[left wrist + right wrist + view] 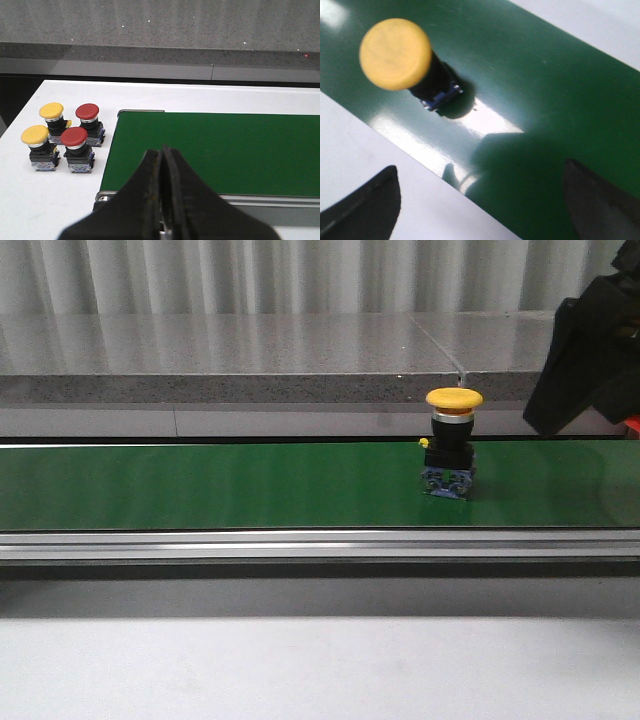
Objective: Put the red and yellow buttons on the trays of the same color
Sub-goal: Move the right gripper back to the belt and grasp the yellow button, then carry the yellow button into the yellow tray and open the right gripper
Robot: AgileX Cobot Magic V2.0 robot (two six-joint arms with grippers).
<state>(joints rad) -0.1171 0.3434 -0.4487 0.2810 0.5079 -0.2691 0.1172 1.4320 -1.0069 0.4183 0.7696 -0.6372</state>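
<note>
The yellow button [453, 403] on the green belt is well beyond my right gripper's fingers, so closing now would miss; they should move toward it first, then close on it.
A yellow button [453, 440] stands upright on the green belt [200, 485], right of centre. In the right wrist view the same yellow button [395, 54] sits ahead of my right gripper [480, 172], which is open and empty above the belt's edge, apart from the button. My right arm [588, 350] shows at the far right of the front view. My left gripper [162, 152] is shut on nothing over the belt's end. Beside it, on the white table, stand two yellow buttons [51, 111] [35, 135] and two red buttons [87, 111] [74, 136]. A corner of the red tray shows at the right edge of the front view.
The belt has a metal rail [320, 543] along its near side. A grey stone ledge [250, 360] runs behind it. White tabletop [30, 200] surrounds the belt's end.
</note>
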